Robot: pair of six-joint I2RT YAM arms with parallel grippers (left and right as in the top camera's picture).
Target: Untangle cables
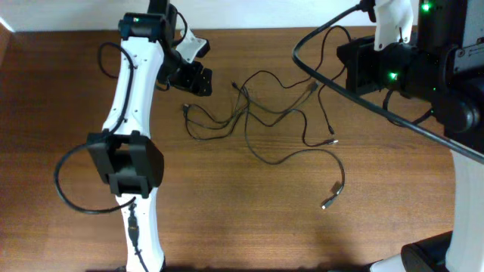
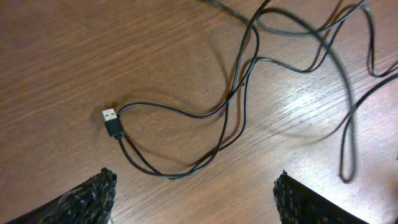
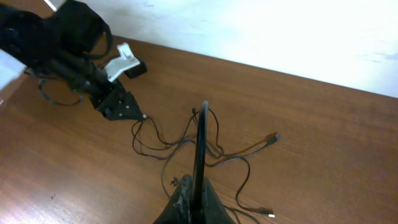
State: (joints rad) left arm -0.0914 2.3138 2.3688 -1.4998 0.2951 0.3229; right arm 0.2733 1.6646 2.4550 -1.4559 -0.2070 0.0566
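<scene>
My left gripper should next grab the looped cable's part near the silvery USB plug (image 2: 111, 121) and leave that plug free, so that the tangled cables can be pulled apart.
The cables (image 1: 257, 113) lie as a loose bunch of thin dark cords on the wooden table (image 1: 227, 211), crossing one another near the middle. My left gripper (image 1: 198, 79) is open at the bunch's upper left. In the left wrist view its fingertips (image 2: 102, 193) stand wide apart over bare wood, and a looped cord with a silvery USB plug (image 2: 111, 121) lies just ahead, untouched. My right gripper (image 3: 194, 202) is shut, raised above the table on the right, with a cord of the bunch in it. A thick black arm cable (image 3: 200, 143) crosses in front of it.
One cord trails toward the front right and ends in a plug (image 1: 327, 202); another plug (image 1: 331, 140) lies right of the bunch. The right arm's thick black cable (image 1: 355, 94) hangs over the table's right side. The left arm (image 1: 132, 151) spans the left side.
</scene>
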